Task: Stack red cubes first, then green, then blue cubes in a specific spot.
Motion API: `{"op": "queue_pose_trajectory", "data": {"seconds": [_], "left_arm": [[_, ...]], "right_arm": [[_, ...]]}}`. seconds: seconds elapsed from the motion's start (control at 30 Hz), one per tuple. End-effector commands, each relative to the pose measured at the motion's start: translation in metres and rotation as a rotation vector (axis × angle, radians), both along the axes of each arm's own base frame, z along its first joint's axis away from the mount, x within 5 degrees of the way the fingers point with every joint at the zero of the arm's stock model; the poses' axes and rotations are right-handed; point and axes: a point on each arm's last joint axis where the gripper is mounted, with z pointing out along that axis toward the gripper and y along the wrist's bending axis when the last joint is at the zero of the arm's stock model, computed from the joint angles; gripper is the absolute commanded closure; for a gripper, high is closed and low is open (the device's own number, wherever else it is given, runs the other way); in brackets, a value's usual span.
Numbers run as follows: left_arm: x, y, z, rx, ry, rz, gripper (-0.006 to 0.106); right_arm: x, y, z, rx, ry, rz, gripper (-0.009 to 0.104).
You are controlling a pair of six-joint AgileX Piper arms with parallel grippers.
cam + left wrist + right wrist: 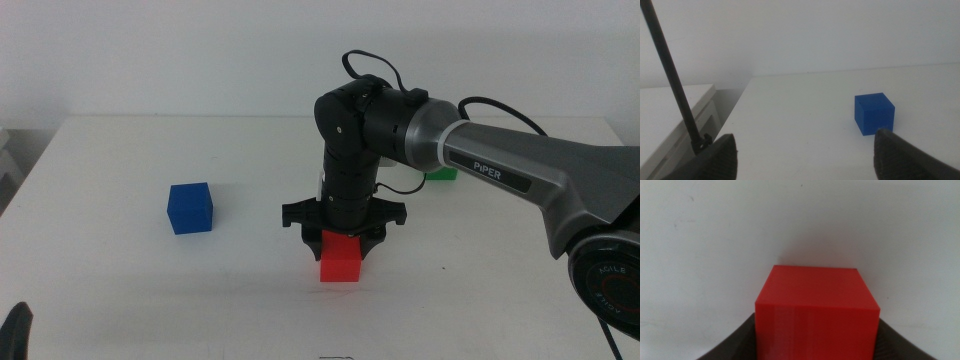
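The red cube's lower edge is standing on the white table in the middle view, so I should now release the red cube from my right gripper.
The red cube sits at the middle of the white table, at or just above its surface. My right gripper points straight down over it, jaws pressed against two opposite sides of the red cube. Behind the right arm, only a corner of the green cube shows. The blue cube stands alone on the left part of the table. My left gripper waits raised at the near left corner, open and empty, with the blue cube ahead of it.
The grey and black right arm reaches in from the right across the table. A thin black rod and a low white surface stand beside the table's left edge.
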Motion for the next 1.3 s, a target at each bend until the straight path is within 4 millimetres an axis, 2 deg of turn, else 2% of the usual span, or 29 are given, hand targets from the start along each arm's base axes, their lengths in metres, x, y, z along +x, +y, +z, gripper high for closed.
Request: {"op": "queue_pose_trajectory", "data": {"seconds": [0.0,0.07,0.2,0.27,0.3,0.33,0.5,0.6,0.7,0.77,0.93,1.03,1.27], "left_arm": [[-0.001,0.0,0.009,-0.011,-0.1,-0.004,0.007],[-0.001,0.0,0.009,-0.011,-0.1,-0.004,0.007],[-0.001,0.0,0.009,-0.011,-0.1,-0.004,0.007],[-0.001,0.0,0.009,-0.011,-0.1,-0.004,0.007],[-0.001,0.0,0.009,-0.011,-0.1,-0.004,0.007],[-0.001,0.0,0.009,-0.011,-0.1,-0.004,0.007],[-0.001,0.0,0.009,-0.011,-0.1,-0.004,0.007],[-0.001,0.0,0.009,-0.011,-0.1,-0.004,0.007],[-0.001,0.0,0.009,-0.011,-0.1,-0.004,0.007],[-0.001,0.0,0.009,-0.011,-0.1,-0.004,0.007],[-0.001,0.0,0.009,-0.011,-0.1,-0.004,0.007],[-0.001,0.0,0.009,-0.011,-0.1,-0.004,0.007],[-0.001,0.0,0.009,-0.011,-0.1,-0.004,0.007]], "right_arm": [[-0.001,0.001,0.03,0.047,-0.061,0.002,0.09],[-0.001,0.001,0.027,0.042,-0.061,0.003,0.086],[0.0,0.001,0.027,0.035,-0.069,0.006,0.067],[0.0,0.001,0.027,0.036,-0.07,0.006,0.049],[0.0,0.001,0.027,0.036,-0.07,0.006,0.035],[0.0,0.001,0.027,0.036,-0.07,0.006,0.028],[0.0,0.001,0.033,0.055,-0.092,0.006,0.001],[-0.002,-0.002,0.052,0.072,-0.134,0.018,0.001],[-0.007,-0.008,0.084,0.106,-0.202,0.063,0.001],[-0.01,-0.018,0.108,0.131,-0.254,0.082,0.001],[-0.008,-0.054,0.152,0.1,-0.391,0.098,0.001],[-0.001,-0.075,0.165,0.027,-0.463,0.084,0.001],[0.024,-0.112,0.167,-0.028,-0.53,0.045,0.001]]}}
